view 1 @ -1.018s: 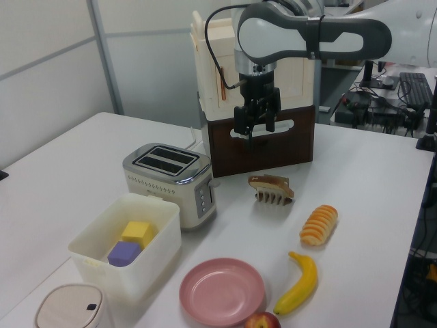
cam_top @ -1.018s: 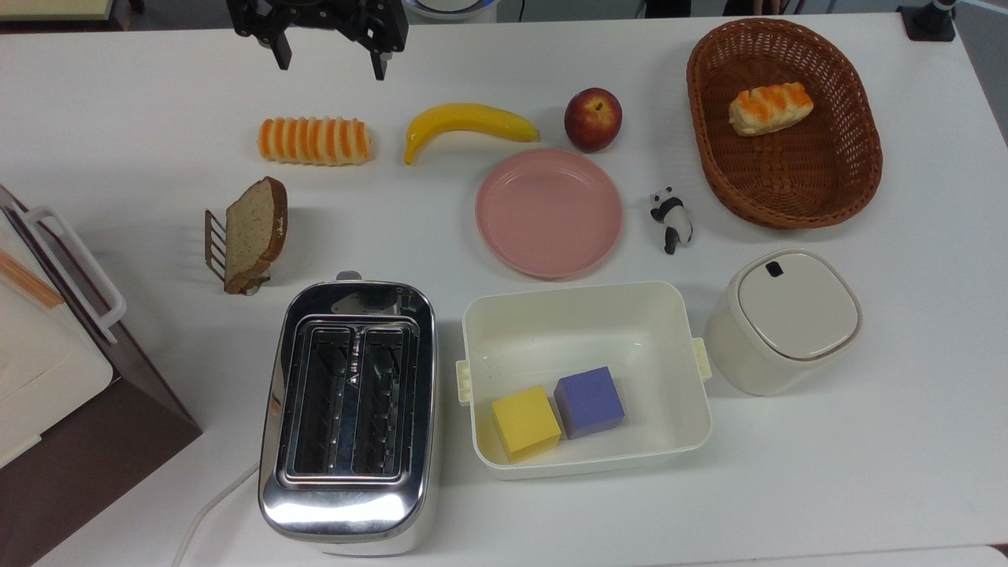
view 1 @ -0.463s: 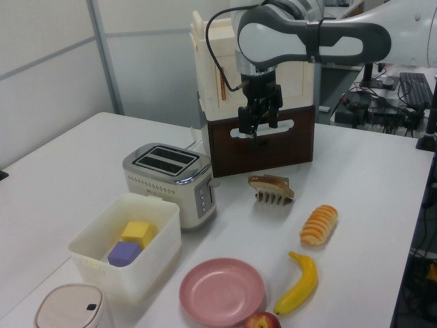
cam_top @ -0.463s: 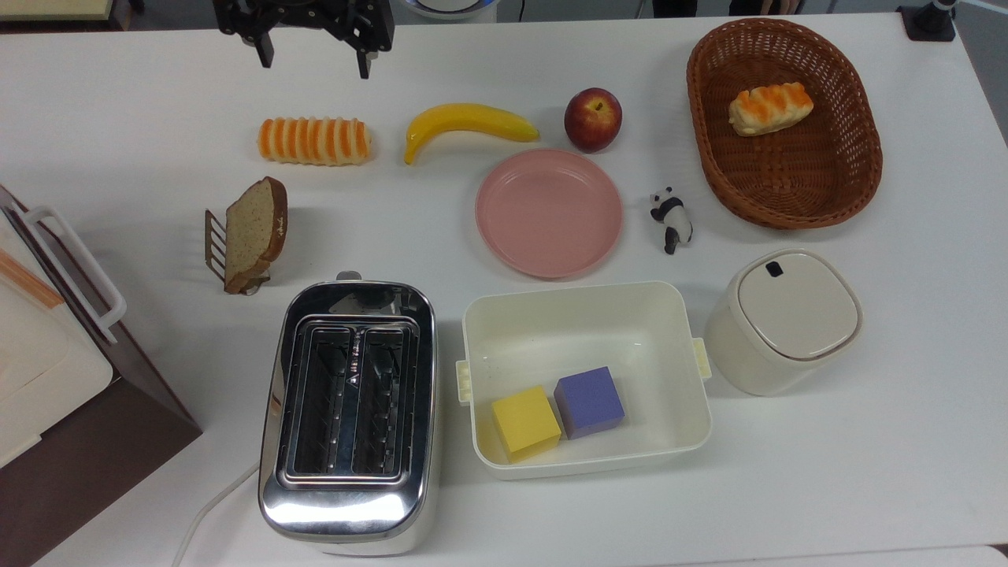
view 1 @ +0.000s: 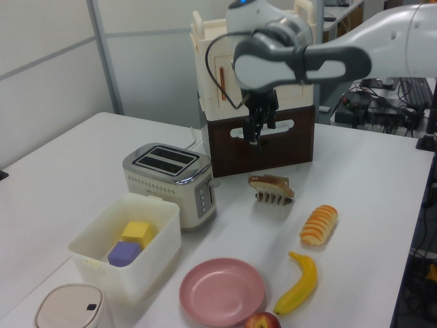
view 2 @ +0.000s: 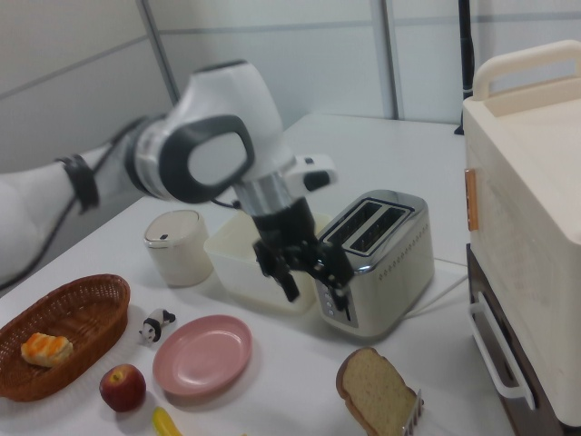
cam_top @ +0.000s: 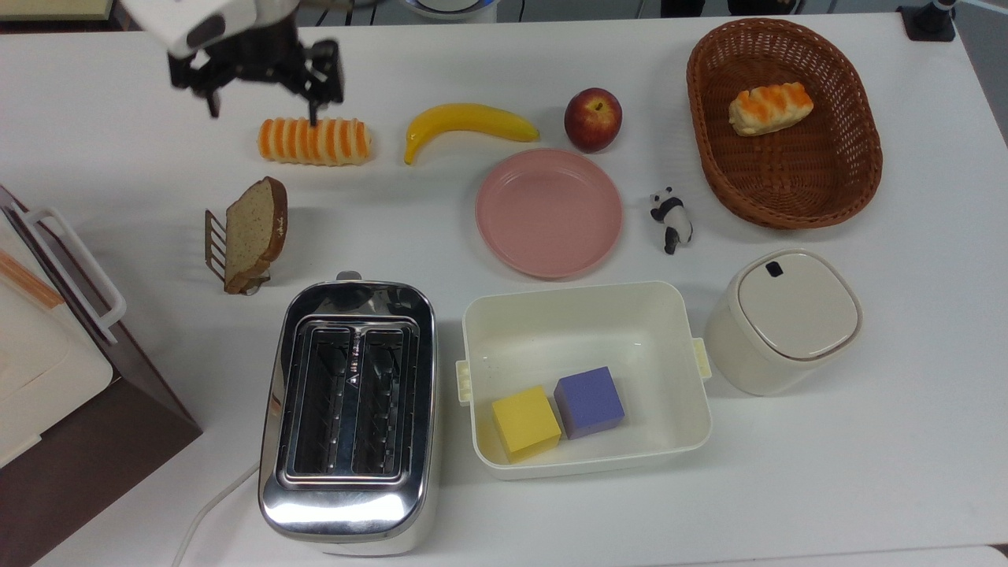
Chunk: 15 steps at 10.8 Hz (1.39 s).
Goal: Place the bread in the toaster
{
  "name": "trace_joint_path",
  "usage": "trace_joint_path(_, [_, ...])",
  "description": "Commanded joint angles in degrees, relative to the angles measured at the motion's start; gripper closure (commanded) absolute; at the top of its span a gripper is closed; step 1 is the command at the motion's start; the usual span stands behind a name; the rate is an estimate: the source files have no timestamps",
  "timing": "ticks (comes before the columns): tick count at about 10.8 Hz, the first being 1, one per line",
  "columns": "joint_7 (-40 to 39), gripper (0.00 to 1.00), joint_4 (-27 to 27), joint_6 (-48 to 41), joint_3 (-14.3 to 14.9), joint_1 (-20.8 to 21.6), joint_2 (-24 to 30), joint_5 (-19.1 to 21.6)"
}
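Note:
The gripper takes hold of the bread's upper crust edge (view 1: 272, 180) next, to lower it into the toaster's slots.
The bread (cam_top: 256, 231) stands upright in a small wire rack (cam_top: 213, 246) at the top view's left, just above the chrome toaster (cam_top: 349, 413). Both toaster slots are empty. My gripper (cam_top: 264, 109) hangs open and empty above the table, over the left end of the striped roll (cam_top: 315, 142) and apart from the bread. In the left view the gripper (view 1: 255, 137) hovers well above the bread (view 1: 271, 183), with the toaster (view 1: 171, 179) further left. In the right view the gripper (view 2: 313, 285) is in front of the toaster (view 2: 377, 259), and the bread (view 2: 377, 396) lies below.
A banana (cam_top: 468, 124), an apple (cam_top: 592, 120), a pink plate (cam_top: 549, 213) and a panda figure (cam_top: 671, 218) lie mid-table. A cream tub (cam_top: 587, 315) with two cubes sits beside the toaster. Basket (cam_top: 787, 197), lidded canister (cam_top: 787, 319), and a brown and cream cabinet (cam_top: 71, 378) at the top view's left edge.
The gripper has moved from the table's far edge toward the bread, leftward and downward in the top view, and its wrist has turned. It stays open. Nothing on the table has moved.

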<state>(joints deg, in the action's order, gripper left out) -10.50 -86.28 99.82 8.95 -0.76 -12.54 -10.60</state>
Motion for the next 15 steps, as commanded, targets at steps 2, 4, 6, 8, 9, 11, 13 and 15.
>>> trace_joint_path(2, [-1.11,0.00,-2.49,5.91,0.98,0.41,-4.67,-5.91])
trace_joint_path(4, [-0.93,0.02,-3.54,7.31,0.98,0.23,-6.95,-7.58])
trace_joint_path(6, [-0.40,0.04,-4.86,9.15,0.98,0.32,-8.37,-8.47])
trace_joint_path(8, [-0.31,0.10,-5.39,10.65,0.98,0.23,-8.99,-9.17])
trace_joint_path(9, [-0.31,0.22,-5.39,11.09,0.98,0.14,-9.86,-9.26])
trace_joint_path(11, [-0.31,0.61,-6.09,11.97,0.90,-0.64,-10.13,-9.44])
trace_joint_path(13, [-0.23,1.00,-6.36,12.15,0.90,-0.65,-9.87,-9.35])
trace_joint_path(15, [-0.23,1.00,-5.92,11.80,0.90,-0.65,-9.08,-9.17])
